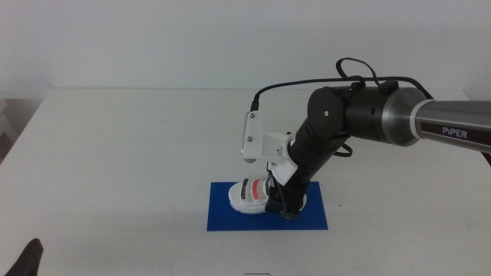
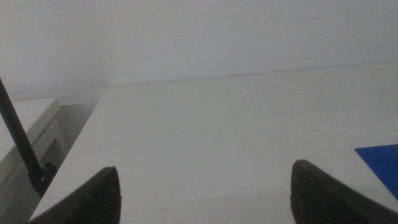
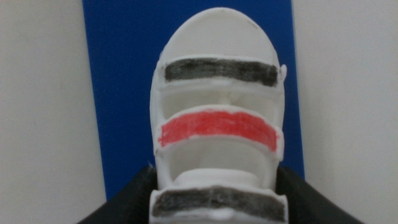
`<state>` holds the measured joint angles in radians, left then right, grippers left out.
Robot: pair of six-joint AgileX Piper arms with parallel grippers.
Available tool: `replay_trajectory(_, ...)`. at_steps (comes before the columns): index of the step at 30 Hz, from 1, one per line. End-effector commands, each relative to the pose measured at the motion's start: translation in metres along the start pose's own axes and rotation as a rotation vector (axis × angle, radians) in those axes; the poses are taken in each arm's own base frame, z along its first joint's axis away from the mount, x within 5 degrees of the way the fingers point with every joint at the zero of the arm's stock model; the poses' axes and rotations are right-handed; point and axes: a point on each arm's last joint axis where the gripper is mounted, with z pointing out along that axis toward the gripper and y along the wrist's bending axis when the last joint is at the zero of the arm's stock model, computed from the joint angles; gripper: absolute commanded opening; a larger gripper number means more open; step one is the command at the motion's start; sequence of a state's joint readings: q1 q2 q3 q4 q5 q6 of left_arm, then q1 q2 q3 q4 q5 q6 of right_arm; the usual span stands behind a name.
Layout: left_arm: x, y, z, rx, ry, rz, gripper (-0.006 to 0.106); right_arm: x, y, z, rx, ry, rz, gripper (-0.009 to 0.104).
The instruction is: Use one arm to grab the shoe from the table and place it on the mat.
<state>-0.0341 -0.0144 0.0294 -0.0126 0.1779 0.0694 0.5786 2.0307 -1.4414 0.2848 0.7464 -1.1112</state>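
Observation:
I should open my right gripper now. The white shoe's sole [image 1: 249, 211] rests level with the blue mat, inside the mat's edges, so the shoe would stand there.
The white shoe [image 1: 252, 195] with black and red straps is over the middle of the blue mat [image 1: 230, 218], its sole at or just above the mat's surface. The right arm [image 1: 368, 115] reaches in from the right, and my right gripper [image 1: 285, 205] is shut on the shoe's right end. In the right wrist view the shoe [image 3: 217, 124] fills the frame with the mat [image 3: 124, 93] under it, and the dark jaws press on both sides of its near end. My left gripper [image 1: 27, 257] waits at the bottom left corner, open and empty [image 2: 205, 186].
The mat lies on the white table [image 1: 115, 153] near its front edge, right of centre. A corner of the mat [image 2: 382, 162] shows in the left wrist view. A white surface lies beyond the table's left edge [image 2: 31, 118].

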Motion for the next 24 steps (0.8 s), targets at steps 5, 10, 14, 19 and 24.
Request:
replay_trajectory(5,-0.010,0.000,-0.002,-0.001,-0.105,-0.023,0.094,-0.011,-0.012,-0.027,0.087,-0.079,0.011,0.010)
replay_trajectory(10,-0.010,0.000,-0.002,-0.001,-0.105,-0.023,0.094,-0.010,-0.012,-0.022,0.078,-0.071,0.014,0.033)
replay_trajectory(14,-0.010,0.000,-0.002,-0.001,-0.105,-0.023,0.094,-0.009,-0.011,-0.020,0.073,-0.069,0.016,0.061)
replay_trajectory(19,-0.010,0.000,-0.002,-0.001,-0.105,-0.023,0.094,-0.012,-0.015,-0.023,0.117,-0.098,0.075,0.092)
replay_trajectory(24,-0.010,0.000,-0.002,-0.001,-0.105,-0.023,0.094,-0.015,-0.018,-0.061,0.177,-0.157,0.196,0.094)
